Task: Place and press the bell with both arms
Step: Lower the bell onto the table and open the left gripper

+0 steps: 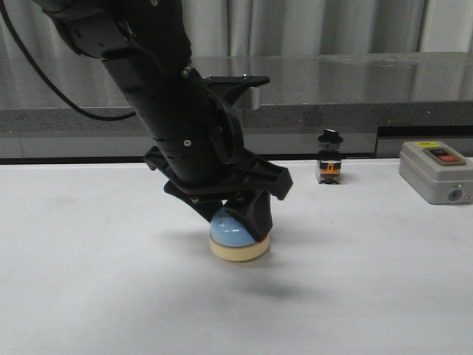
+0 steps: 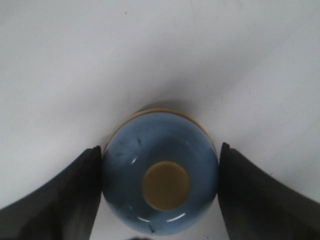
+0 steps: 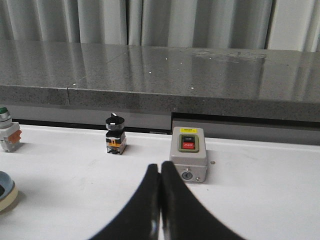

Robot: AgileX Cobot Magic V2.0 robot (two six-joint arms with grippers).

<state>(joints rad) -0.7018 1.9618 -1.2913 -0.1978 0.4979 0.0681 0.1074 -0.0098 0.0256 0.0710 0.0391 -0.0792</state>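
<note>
The bell's cream base [image 1: 240, 253] is level, so the bell would stand, and my left gripper should open.
The light-blue bell [image 1: 230, 235], with its cream base and cream button, is low over the white table [image 1: 89, 281]. I cannot tell whether the base touches the surface. My left gripper [image 1: 233, 219] comes down from above and is shut on it. In the left wrist view both black fingers [image 2: 75, 195] press against opposite sides of the bell's dome [image 2: 165, 186], and the left gripper [image 2: 160, 149] straddles it. My right gripper [image 3: 160, 167] is shut with nothing in it, off to the right of the bell, whose edge [image 3: 6, 192] shows at the border. The right arm is out of the front view.
A black-capped switch [image 1: 329, 157] stands at the table's back edge, right of the left arm. A grey box with red and black buttons [image 1: 436, 171] sits at the far right. A green-capped switch [image 3: 5, 131] shows in the right wrist view. A dark stone counter [image 1: 355, 81] runs behind.
</note>
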